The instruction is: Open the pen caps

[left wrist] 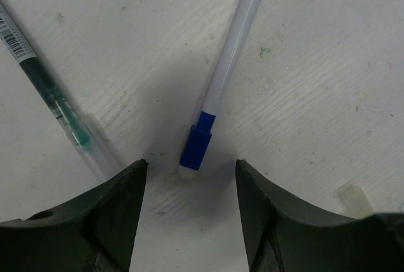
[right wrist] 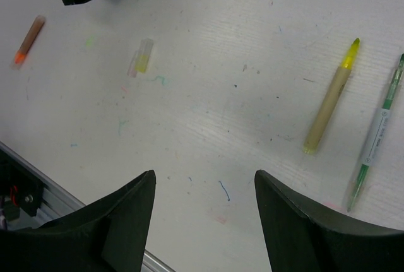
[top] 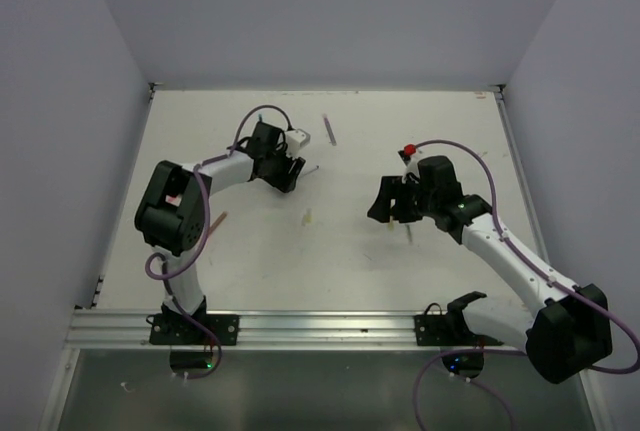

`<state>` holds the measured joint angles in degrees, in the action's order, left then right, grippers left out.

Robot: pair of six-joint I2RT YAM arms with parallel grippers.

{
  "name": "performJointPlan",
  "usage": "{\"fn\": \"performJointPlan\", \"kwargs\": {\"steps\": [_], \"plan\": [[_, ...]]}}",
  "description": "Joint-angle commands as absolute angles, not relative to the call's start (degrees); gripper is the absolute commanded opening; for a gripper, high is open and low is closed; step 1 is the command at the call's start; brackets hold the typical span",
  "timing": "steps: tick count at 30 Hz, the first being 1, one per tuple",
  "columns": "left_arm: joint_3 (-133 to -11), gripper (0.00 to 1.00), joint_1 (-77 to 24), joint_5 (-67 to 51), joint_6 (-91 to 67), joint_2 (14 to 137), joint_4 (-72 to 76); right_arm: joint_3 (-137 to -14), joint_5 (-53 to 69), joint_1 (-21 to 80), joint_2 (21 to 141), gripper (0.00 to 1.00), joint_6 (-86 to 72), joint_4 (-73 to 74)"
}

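My left gripper should go to the blue pen [left wrist: 226, 64] and grab its blue cap [left wrist: 196, 146], so that the pen's white body stays free for pulling the pen open.
In the left wrist view a white-bodied blue pen [left wrist: 226, 64] lies on the table, its blue cap [left wrist: 196, 146] fitted on the near end. My left gripper [left wrist: 189, 165] is open, and the cap end lies just ahead of the gap between the fingertips, untouched. A teal pen [left wrist: 50, 95] lies to its left and a loose pale yellow cap [left wrist: 353, 196] to its lower right. My right gripper [right wrist: 205, 174] is open and empty over bare table. An uncapped yellow pen [right wrist: 331, 98] and a green pen [right wrist: 379, 133] lie to its right.
A purple pen [top: 329, 129] lies at the back centre. An orange-red pen [top: 217, 223] lies left of the pale yellow cap [top: 309, 217]. A small red object [top: 407, 150] sits behind the right gripper [top: 383, 203]. Walls enclose the white table [top: 450, 111].
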<state>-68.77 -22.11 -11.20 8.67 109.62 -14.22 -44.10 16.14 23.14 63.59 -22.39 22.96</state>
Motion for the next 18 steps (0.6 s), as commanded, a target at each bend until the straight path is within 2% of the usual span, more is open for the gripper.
{"fn": "performJointPlan", "kwargs": {"steps": [1, 9, 10, 15, 18], "plan": [[-70.31, 0.62, -21.88, -11.69, 10.72, 111.09, -10.63, -43.68, 17.84, 23.38, 62.49, 0.67, -21.53, 21.18], [-70.05, 0.59, -21.88, -12.57, 11.16, 113.64, -10.02, -44.12, 17.32, 23.38, 63.02, 0.67, -21.36, 21.0], [-70.14, 0.56, -21.88, -12.92, 11.08, 113.73, -10.45, -44.12, 17.23, 23.38, 63.1, 0.67, -21.44, 21.01], [-69.96, 0.23, -22.06, -14.76, 9.41, 111.98, -13.09, -45.61, 16.26, 23.38, 63.63, 0.67, -21.27, 22.41], [-69.52, 0.1, -22.06, -16.34, 7.48, 108.99, -14.15, -47.63, 15.91, 23.38, 64.25, 0.67, -21.79, 24.17]]}}
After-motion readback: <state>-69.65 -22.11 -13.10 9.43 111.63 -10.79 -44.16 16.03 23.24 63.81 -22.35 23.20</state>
